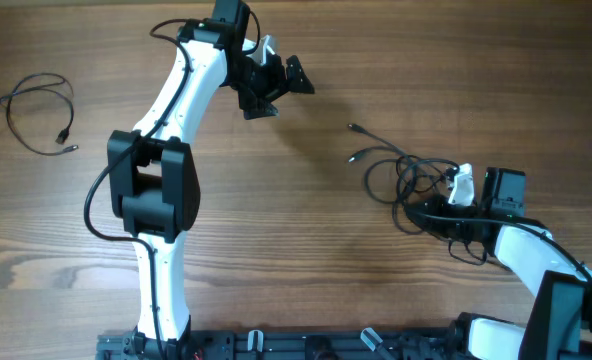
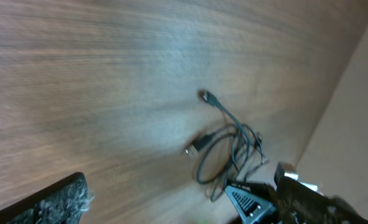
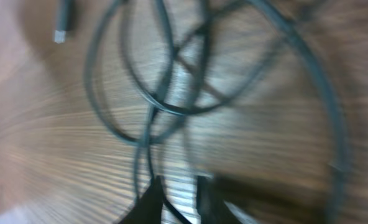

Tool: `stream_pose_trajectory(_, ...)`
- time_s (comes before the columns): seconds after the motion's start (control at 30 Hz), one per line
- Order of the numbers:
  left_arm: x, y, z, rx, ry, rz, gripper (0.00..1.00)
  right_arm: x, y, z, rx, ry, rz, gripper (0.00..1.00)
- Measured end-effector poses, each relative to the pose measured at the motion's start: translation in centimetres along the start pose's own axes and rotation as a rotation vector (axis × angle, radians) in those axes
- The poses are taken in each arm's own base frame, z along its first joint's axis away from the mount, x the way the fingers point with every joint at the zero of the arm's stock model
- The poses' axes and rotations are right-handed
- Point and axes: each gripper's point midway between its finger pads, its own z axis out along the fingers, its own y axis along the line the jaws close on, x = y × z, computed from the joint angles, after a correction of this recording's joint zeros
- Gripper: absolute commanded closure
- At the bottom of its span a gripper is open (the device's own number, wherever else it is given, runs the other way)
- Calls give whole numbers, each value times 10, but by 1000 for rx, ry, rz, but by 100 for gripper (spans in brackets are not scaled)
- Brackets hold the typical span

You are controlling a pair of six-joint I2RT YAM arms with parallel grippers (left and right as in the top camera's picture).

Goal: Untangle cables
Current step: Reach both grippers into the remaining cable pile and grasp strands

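Observation:
A cable has its plug end (image 1: 368, 134) (image 2: 217, 104) poking from the tangle, so my left gripper should next grab the cable behind that plug end, to pull the plug end free and untangle it.
A tangle of thin black cables (image 1: 413, 178) lies on the wooden table at the right, with two plug ends pointing left. It also shows in the left wrist view (image 2: 229, 144). My right gripper (image 1: 428, 212) is low at the tangle's near edge. In the blurred right wrist view its fingers (image 3: 178, 198) are nearly together with a cable strand (image 3: 148, 144) running between them. My left gripper (image 1: 279, 88) is open wide and empty, held up at the back centre, far left of the tangle. Its fingers (image 2: 153, 205) show at the bottom of the left wrist view.
A separate thin black cable (image 1: 38, 110) lies in a loose loop at the far left of the table. The table's edge (image 2: 345, 93) runs along the right of the left wrist view.

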Motion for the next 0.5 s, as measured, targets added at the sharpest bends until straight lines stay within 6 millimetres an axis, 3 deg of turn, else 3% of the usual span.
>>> stream_pose_trajectory(0.1,5,-3,0,22,21,30,3,2,9,0,-55,10,3,57)
stream_pose_trajectory(0.2,4,-6,-7,33,10,82,3,-1,16,0,-90,3,8,64)
stream_pose_trajectory(0.27,1,-14,-25,47,-29,124,3,1,24,7,-105,19,-7,79)
stream_pose_trajectory(0.33,0,-27,-60,63,-96,164,2,19,28,19,-83,94,-18,96)
stream_pose_trajectory(0.43,8,-38,-103,71,-162,193,2,29,31,25,-67,131,-27,95)
stream_pose_trajectory(0.5,14,-35,-108,62,-153,186,5,23,36,24,-87,125,-4,96)
